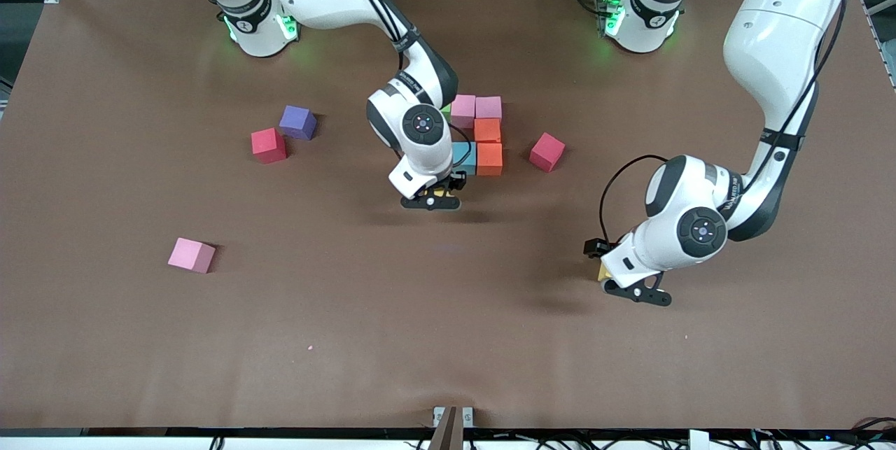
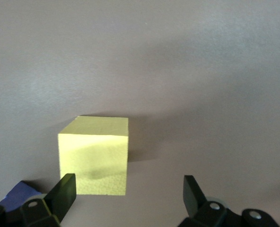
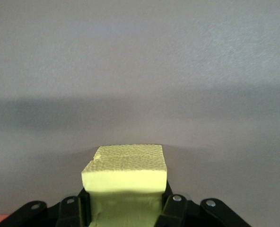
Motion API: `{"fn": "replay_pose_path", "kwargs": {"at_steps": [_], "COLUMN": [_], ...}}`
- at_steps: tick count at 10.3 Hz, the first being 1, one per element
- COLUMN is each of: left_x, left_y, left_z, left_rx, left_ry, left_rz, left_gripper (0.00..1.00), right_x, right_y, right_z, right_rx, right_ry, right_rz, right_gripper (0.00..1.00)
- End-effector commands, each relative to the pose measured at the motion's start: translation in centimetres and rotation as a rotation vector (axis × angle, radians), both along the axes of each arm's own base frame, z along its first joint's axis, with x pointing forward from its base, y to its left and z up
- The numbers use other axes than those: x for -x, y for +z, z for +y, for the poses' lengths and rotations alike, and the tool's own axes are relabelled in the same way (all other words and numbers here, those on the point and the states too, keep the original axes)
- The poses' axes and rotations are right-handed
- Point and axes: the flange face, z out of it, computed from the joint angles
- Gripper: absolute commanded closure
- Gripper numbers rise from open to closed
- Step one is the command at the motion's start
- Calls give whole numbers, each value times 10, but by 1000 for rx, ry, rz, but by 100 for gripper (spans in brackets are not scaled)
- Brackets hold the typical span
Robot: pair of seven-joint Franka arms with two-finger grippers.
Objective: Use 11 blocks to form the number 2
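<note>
My left gripper's fingers are still above the yellow cube point(image 2: 93, 161) in the left wrist view, so it is too early to close. My left gripper moves lower first.
A partly built group of blocks lies mid-table: two pink cubes point(image 1: 463, 110) point(image 1: 488, 108), two orange cubes point(image 1: 487, 130) point(image 1: 489, 158), a blue cube point(image 1: 463, 156) and a green sliver point(image 1: 446, 112) beside the right arm. My right gripper point(image 1: 435, 195) point(image 3: 126, 208) is shut on a yellow cube point(image 3: 126, 172), low over the table just by the blue cube. My left gripper point(image 1: 633, 290) point(image 2: 129, 189) is open, low over a second yellow cube point(image 2: 93, 156) point(image 1: 602, 272) that sits on the table close to one finger.
Loose cubes lie on the table: a deep pink one point(image 1: 547, 152) beside the group, a red one point(image 1: 268, 145) and a purple one point(image 1: 297, 122) toward the right arm's end, and a pink one point(image 1: 191, 255) nearer the camera. A blue-purple corner point(image 2: 14, 196) shows beside the left gripper's finger.
</note>
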Motion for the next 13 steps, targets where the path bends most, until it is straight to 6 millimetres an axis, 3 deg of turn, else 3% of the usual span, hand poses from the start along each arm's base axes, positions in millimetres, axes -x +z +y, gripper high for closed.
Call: {"fn": "replay_pose_path", "kwargs": {"at_steps": [1,4,5,13], "left_x": [-6,-13,-17,-17], "left_y": [-1,1,-6,-26], "left_z": [3,17,32,29], "left_rx": [-30,-42,-49,-40], "left_ry": [-77,-74,-53,-47], "left_rz": [-23,-40,-42,-46], "left_gripper": [0,0,0,0], "right_x": [0,3,4,6], "right_y": [-1,-2,-4,-2], "right_z": [7,7,7,5], "right_rx": [19,38,41,58], "right_ry": [19,50,55,69], "right_rz": [-18,-23,-22,-2], "right_gripper": [52,52,52,51]}}
